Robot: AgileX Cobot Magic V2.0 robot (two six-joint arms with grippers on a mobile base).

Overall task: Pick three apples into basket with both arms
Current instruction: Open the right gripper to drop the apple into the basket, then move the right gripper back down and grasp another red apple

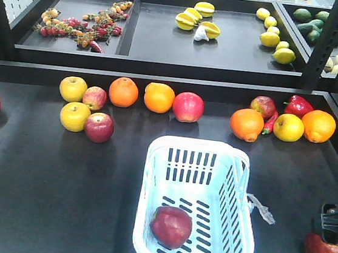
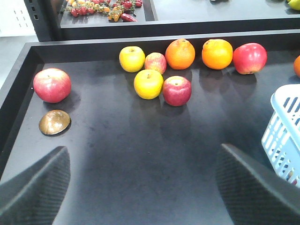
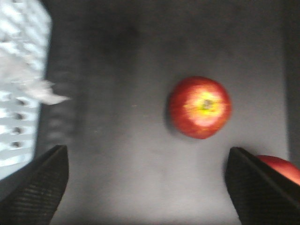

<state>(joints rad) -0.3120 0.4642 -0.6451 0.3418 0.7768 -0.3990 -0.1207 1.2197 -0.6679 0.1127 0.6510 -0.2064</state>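
Observation:
My right gripper will next add the red apple to the basket, grabbing the apple by its round middle (image 1: 324,248).
The light-blue basket (image 1: 203,161) stands at the front middle of the lower shelf with one dark red apple (image 1: 171,226) inside. Another dark red apple (image 1: 100,127) lies by the yellow apples; it also shows in the left wrist view (image 2: 176,90). My right gripper (image 1: 333,221) hovers just over a red apple (image 1: 324,250) right of the basket. In the right wrist view the gripper (image 3: 147,197) is open and empty, with an apple (image 3: 200,107) ahead and a second red one (image 3: 281,168) behind its right finger. My left gripper (image 2: 145,194) is open and empty above bare shelf.
Oranges (image 1: 123,92), yellow apples (image 1: 74,89), more red apples (image 1: 188,106) and a red pepper (image 1: 298,105) line the back of the shelf. A red apple (image 2: 52,85) and a brown disc (image 2: 54,122) lie at the left wall. The basket's corner (image 2: 286,136) shows at the right.

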